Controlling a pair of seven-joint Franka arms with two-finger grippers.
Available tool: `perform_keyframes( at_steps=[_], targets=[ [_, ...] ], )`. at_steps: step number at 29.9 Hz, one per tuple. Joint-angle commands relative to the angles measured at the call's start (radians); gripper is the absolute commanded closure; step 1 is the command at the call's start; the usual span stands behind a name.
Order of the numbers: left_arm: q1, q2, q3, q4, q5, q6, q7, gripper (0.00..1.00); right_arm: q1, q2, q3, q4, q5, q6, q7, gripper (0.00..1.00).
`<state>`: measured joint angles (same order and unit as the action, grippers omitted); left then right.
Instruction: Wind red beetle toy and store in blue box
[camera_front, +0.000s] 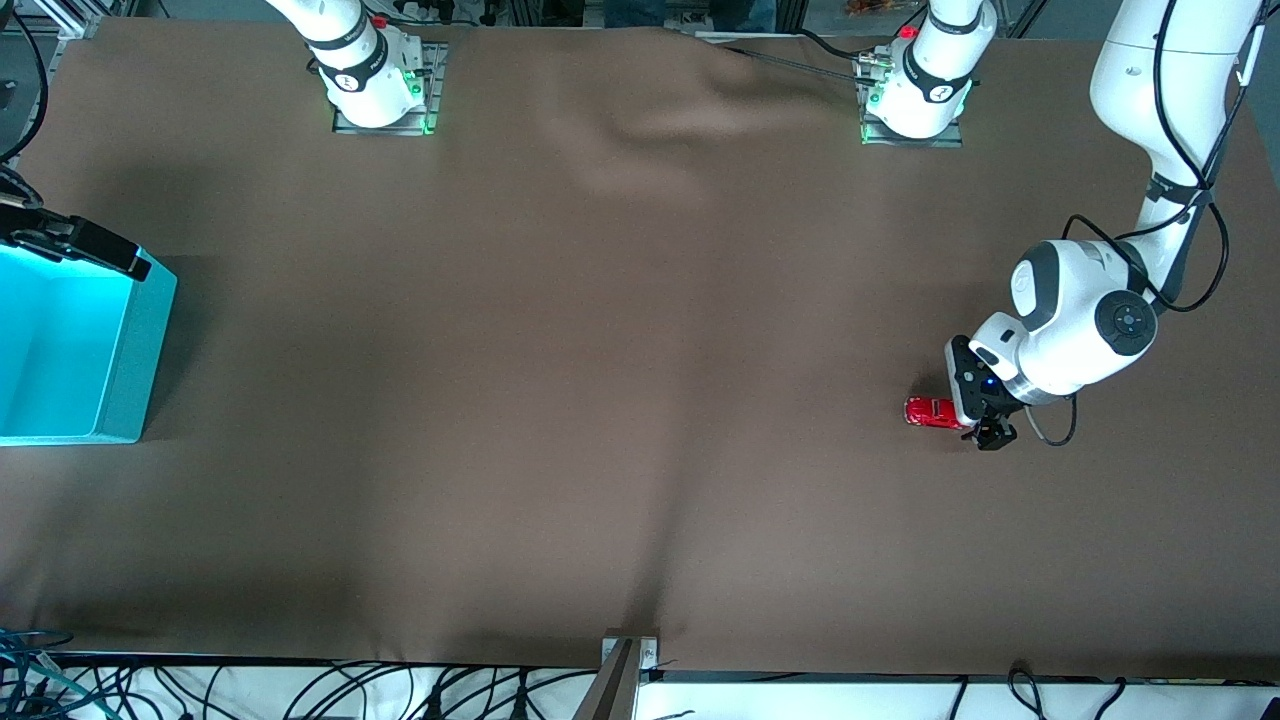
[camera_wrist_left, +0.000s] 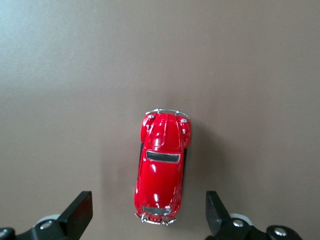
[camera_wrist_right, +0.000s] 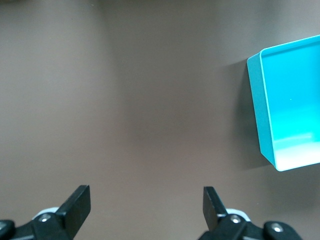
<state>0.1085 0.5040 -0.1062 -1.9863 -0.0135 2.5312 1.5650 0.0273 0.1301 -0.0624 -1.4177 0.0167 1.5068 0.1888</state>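
My left gripper's fingers are still above the red beetle toy's rear (camera_front: 948, 414) (camera_wrist_left: 157, 200), so it is too early to close and the gripper moves lower first.
The red beetle toy (camera_front: 932, 412) stands on the brown table toward the left arm's end. In the left wrist view the red beetle toy (camera_wrist_left: 162, 170) is glossy with dark windows and chrome bumpers. My left gripper (camera_front: 986, 422) hangs low over one end of it and is open. In that wrist view the left gripper (camera_wrist_left: 148, 206) has one bumper end of the car between its fingertips, with a gap on each side. The blue box (camera_front: 135, 350) sits at the right arm's end. My right gripper (camera_front: 120, 258) waits high over the table, to one side of that box; the right gripper (camera_wrist_right: 146, 200) is open and empty.
A brown cloth (camera_front: 620, 350) with soft wrinkles covers the table. The blue box (camera_wrist_right: 260, 110) shows an empty cyan inside. Cables (camera_front: 300, 690) and a metal bracket (camera_front: 625, 670) lie along the table edge nearest the front camera.
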Motion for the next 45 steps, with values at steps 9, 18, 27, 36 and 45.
perform_keyframes(
  at_steps=[9,18,27,36,45],
  targets=[
    [0.014,0.056,-0.03,0.004,-0.006,0.074,0.098,0.09,-0.006,-0.015,0.004,-0.018,-0.012,0.01,0.006,0.0],
    [0.016,0.056,-0.038,-0.005,0.013,0.072,0.105,0.54,-0.007,-0.015,0.004,-0.018,-0.012,0.012,0.006,0.0],
    [0.014,0.056,-0.038,-0.005,0.013,0.072,0.105,0.8,-0.007,-0.015,0.004,-0.018,-0.012,0.012,0.006,0.0],
    [0.014,0.07,-0.037,-0.002,0.017,0.074,0.11,0.84,-0.007,-0.014,0.004,-0.018,-0.014,0.012,0.006,0.0],
    [0.036,0.087,-0.033,0.003,0.017,0.072,0.127,0.84,-0.007,-0.015,0.004,-0.018,-0.014,0.012,0.006,0.0]
  ],
)
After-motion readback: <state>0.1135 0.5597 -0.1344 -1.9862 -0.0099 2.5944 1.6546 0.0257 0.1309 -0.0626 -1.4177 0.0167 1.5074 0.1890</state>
